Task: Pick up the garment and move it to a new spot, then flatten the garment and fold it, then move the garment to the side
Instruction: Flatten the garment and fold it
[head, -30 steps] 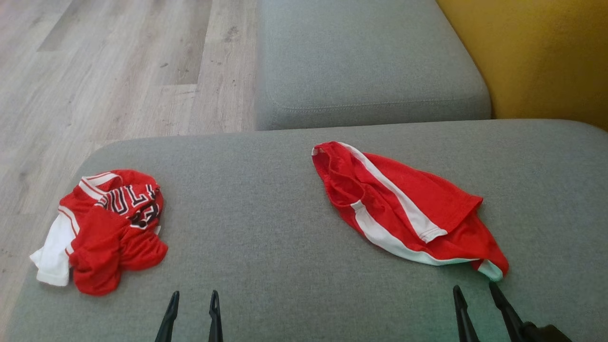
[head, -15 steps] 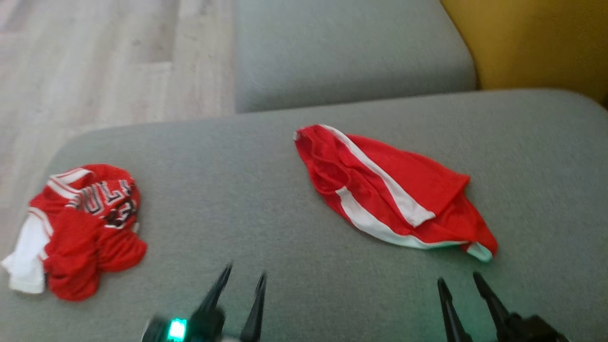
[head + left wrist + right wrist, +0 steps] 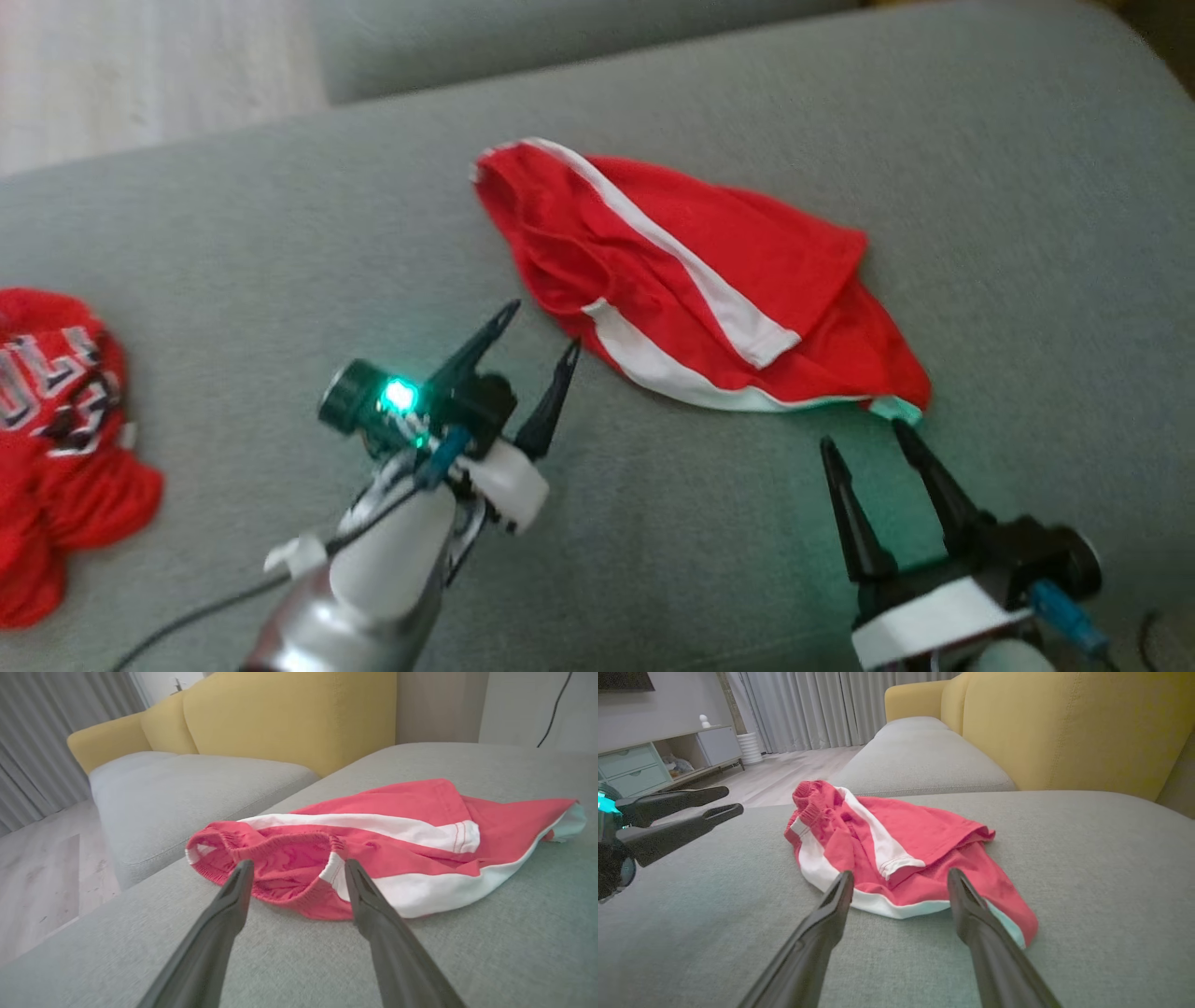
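The robot's right gripper needs to grab the shorts next by the hem corner of one leg (image 3: 899,410) (image 3: 1021,937), which sticks out at the edge of the shorts while the rest lies crumpled.
Red shorts with white side stripes (image 3: 691,280) lie crumpled on the grey sofa seat (image 3: 280,233). My left gripper (image 3: 544,325) is open, its tips just short of the elastic waistband end; in the left wrist view the shorts (image 3: 383,849) lie right beyond the left gripper (image 3: 298,863). My right gripper (image 3: 862,434) is open too, a little short of the leg hem corner. The right wrist view shows the shorts (image 3: 896,858) ahead of the right gripper (image 3: 901,872), and the left gripper (image 3: 731,799) at the left. Neither gripper touches the cloth.
A second red garment, a crumpled jersey with lettering (image 3: 56,439), lies at the seat's left edge. Another grey cushion (image 3: 187,788) adjoins beyond, with a yellow backrest (image 3: 1064,728) to the right. Wood floor (image 3: 140,75) lies past the left edge, and a low cabinet (image 3: 644,760) stands farther off.
The head camera has tilted down and turned right. My left arm has reached well forward toward the waistband, and the right gripper has stayed near the hem. The shorts lie as before.
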You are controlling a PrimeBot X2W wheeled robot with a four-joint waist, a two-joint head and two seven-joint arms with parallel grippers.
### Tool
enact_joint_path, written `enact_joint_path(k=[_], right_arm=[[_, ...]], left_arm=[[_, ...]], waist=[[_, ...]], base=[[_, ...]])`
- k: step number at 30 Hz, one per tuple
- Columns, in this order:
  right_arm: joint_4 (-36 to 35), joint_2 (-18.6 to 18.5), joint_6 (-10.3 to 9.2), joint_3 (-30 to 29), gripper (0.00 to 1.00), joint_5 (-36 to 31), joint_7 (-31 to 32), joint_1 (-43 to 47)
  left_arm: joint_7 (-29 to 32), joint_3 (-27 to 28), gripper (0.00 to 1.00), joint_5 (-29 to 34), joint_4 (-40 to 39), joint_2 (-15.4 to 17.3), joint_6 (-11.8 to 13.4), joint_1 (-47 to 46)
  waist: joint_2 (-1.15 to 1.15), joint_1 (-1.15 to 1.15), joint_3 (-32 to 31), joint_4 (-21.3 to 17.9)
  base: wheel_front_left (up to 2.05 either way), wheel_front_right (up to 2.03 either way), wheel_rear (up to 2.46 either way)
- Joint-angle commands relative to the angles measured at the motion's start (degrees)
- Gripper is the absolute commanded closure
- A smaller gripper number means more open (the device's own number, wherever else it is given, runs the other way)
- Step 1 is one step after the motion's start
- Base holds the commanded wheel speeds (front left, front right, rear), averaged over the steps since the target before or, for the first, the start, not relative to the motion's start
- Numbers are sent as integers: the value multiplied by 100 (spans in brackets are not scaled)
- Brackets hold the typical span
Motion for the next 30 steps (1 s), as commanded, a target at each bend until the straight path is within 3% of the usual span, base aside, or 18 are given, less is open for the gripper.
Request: enact_joint_path(k=[1,14,15,16,17,18,19,25,30], right_arm=[[-192,-94,39,163,0,-34,-31,-263],[-129,-13,39,239,0,11,-31,-517],[-127,-8,39,234,0,13,-31,-519],[-123,-2,39,232,0,14,-31,-523],[-123,-2,39,232,0,14,-31,-523],[-118,3,39,234,0,14,-31,-528],[-112,9,39,236,0,11,-31,-532],[-68,41,39,186,0,30,-31,-474],[7,73,39,229,0,61,-31,-311]], left_arm=[[-29,43,0,-44,49,26,-7,-416],[-29,-464,0,-210,1099,26,-125,-1251],[-29,-496,24,-201,1113,26,-145,-1273],[-29,-517,55,-196,1127,26,-160,-1290],[-29,-517,55,-196,1127,26,-160,-1290],[-29,-545,91,-175,1140,26,-174,-1309],[-29,-557,100,-167,1145,26,-182,-1320],[-29,-730,100,-265,968,28,-406,-1290],[-29,-1125,100,-1047,37,27,-559,-1295]], waist=[[0,-2,388,-343],[0,-2,697,-705],[0,-2,705,-709],[0,-2,711,-711],[0,-2,711,-711],[0,-2,714,-714],[0,-2,712,-717],[0,-2,473,-698],[0,-2,-7,-715]], base=[[0,0,0],[0,0,0],[0,0,0],[0,0,0],[0,0,0],[0,0,0],[0,0,0],[0,0,0],[0,0,0]])
